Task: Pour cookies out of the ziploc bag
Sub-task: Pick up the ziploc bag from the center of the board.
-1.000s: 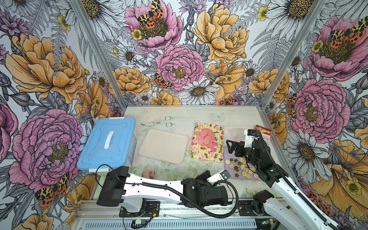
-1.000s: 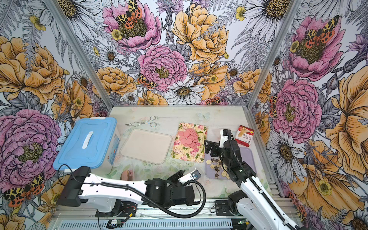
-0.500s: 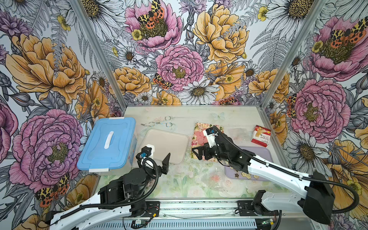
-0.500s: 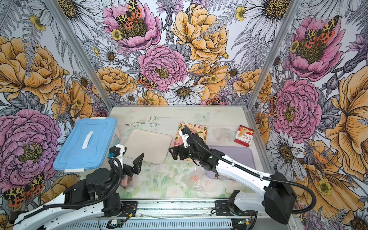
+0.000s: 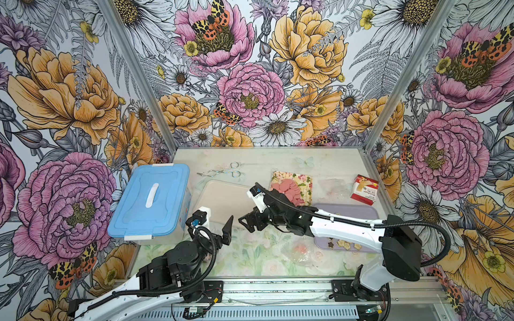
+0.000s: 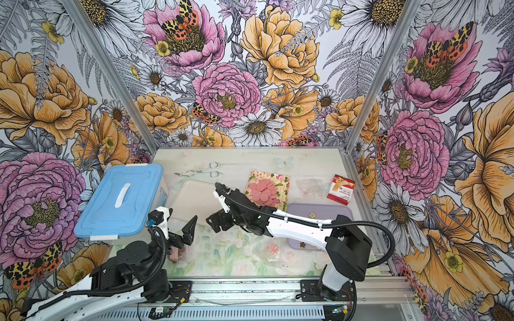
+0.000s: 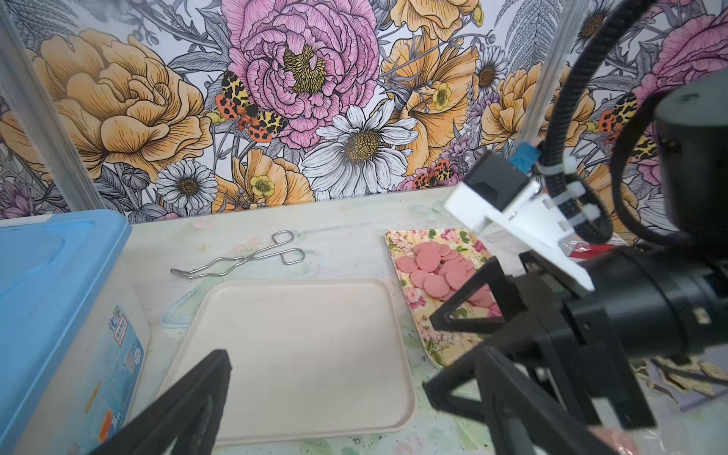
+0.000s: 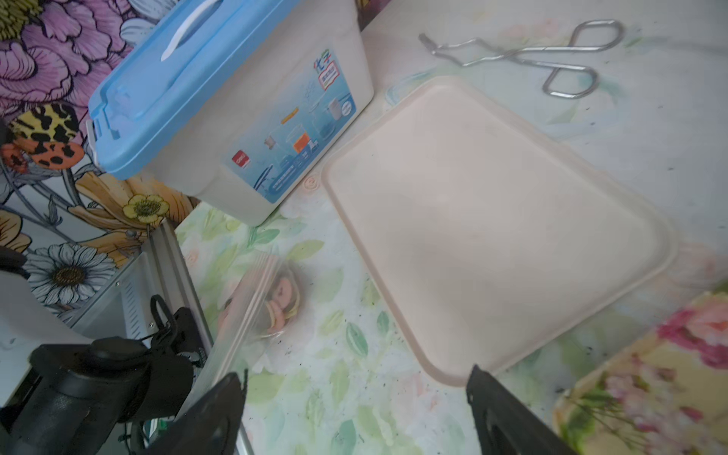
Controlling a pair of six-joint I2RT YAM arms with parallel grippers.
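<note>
The cookies lie below the zip edge of the ziploc bag (image 8: pixel 252 303). My right gripper needs to grab the bag by that zip edge next, so my left gripper can open it for pouring.
A clear ziploc bag (image 8: pixel 252 303) holding pink and yellow ring cookies (image 8: pixel 281 301) stands upright on the table by the left arm's base; pink shows there in a top view (image 6: pixel 178 254). Another clear bag (image 5: pixel 299 251) lies at the front centre. Pink round cookies (image 5: pixel 289 191) sit on a floral tray (image 5: pixel 306 180). Star-shaped cookies (image 5: pixel 345 244) lie on a purple tray (image 5: pixel 361 211). My left gripper (image 5: pixel 217 223) (image 7: pixel 356 366) is open and empty over the near edge of a beige tray (image 5: pixel 222 197). My right gripper (image 5: pixel 244 223) (image 8: pixel 354 378) faces it, open and empty.
A blue-lidded storage box (image 5: pixel 150 200) stands at the left, close to the beige tray. Metal tongs (image 5: pixel 222 172) lie behind that tray. A red packet (image 5: pixel 364 191) and a flat empty clear bag (image 5: pixel 331 186) are at the back right.
A second ago the left arm reached across the front and the right gripper was over the purple tray. Both have swung to the beige tray's near edge, and the left gripper has opened.
</note>
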